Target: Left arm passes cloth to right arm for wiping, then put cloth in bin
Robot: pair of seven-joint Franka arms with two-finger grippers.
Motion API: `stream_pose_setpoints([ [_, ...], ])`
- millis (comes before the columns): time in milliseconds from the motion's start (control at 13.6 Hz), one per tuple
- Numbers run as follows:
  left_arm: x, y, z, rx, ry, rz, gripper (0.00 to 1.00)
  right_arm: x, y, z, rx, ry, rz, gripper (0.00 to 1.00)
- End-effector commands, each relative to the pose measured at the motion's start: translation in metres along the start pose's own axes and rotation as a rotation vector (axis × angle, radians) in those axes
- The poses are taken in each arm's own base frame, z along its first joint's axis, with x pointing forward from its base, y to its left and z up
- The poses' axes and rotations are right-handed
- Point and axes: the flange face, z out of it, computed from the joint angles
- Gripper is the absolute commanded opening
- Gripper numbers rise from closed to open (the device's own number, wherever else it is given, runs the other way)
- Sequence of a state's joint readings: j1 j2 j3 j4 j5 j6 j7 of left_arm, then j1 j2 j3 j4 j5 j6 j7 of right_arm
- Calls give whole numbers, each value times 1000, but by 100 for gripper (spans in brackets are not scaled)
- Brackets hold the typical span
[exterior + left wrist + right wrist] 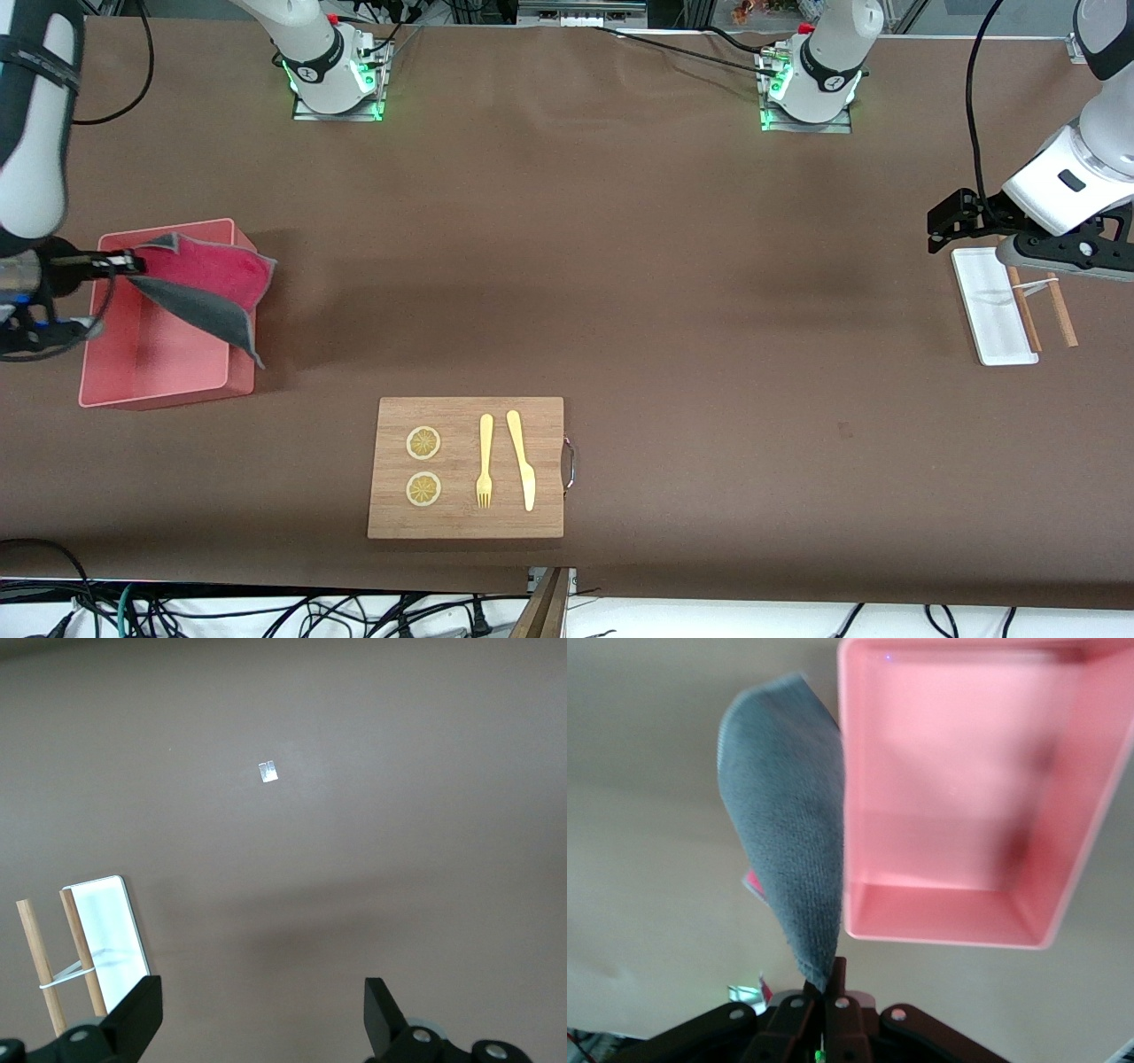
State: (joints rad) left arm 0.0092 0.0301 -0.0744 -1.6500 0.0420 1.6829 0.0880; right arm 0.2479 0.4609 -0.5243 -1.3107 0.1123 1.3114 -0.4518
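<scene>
My right gripper keeps hold of the cloth for now and should move about 6 cm across, farther over the pink bin, until the cloth hangs inside the bin's rim (pixel 255 319), before letting go. The cloth's grey lower corner (pixel 253 349) still sticks out past that rim.
The cloth (pixel 213 288), dark grey on one face and pinkish-red on the other, hangs over the pink bin (pixel 133 377) at the right arm's end of the table. My right gripper (pixel 131 262) is shut on one corner of it, above the bin's opening. In the right wrist view the grey cloth (pixel 787 824) droops from the closed fingers beside the bin (pixel 1072 859), whose inside shows nothing. My left gripper (pixel 941 232) waits open at the left arm's end, over the table beside the small white tray (pixel 992 310); nothing lies between its fingers (pixel 137 1014).
A wooden board (pixel 467 467) sits nearer the front camera, carrying two lemon slices (pixel 423 443), a yellow fork (pixel 485 461) and a yellow knife (pixel 521 459). Two wooden sticks (pixel 1041 310) lie beside the white tray (pixel 106 930). Cables hang at the table's front edge.
</scene>
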Motion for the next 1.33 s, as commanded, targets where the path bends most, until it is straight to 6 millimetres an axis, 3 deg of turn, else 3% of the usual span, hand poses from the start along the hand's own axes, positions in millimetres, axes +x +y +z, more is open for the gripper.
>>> stream_pose_setpoints([
  [0,-4,-4,-8,13,-4,14,100,-13,28,-6,-47,-30,-39,0],
  [147,-4,-5,-8,13,-4,13,100,-21,46,-9,-61,-16,-59,0],
  [442,-4,-5,-8,13,-4,13,100,-19,55,-4,-72,-9,-58,0],
  [516,-4,-4,-8,12,-4,14,100,-19,57,-3,-67,-10,-54,47],
  [590,-4,-4,-8,12,-4,14,100,-19,55,-4,-61,-1,-56,99],
  [811,-4,-5,-8,12,-4,13,100,-16,36,-16,-26,47,-72,100],
  [959,-4,-5,-8,12,-4,14,100,-24,0,-44,-29,112,-83,100],
  [1106,-4,-5,-8,12,-4,14,100,-31,-50,-71,-45,164,-68,100],
  [1254,-4,-5,-8,12,-4,16,100,-49,-85,-96,-43,220,-70,100],
])
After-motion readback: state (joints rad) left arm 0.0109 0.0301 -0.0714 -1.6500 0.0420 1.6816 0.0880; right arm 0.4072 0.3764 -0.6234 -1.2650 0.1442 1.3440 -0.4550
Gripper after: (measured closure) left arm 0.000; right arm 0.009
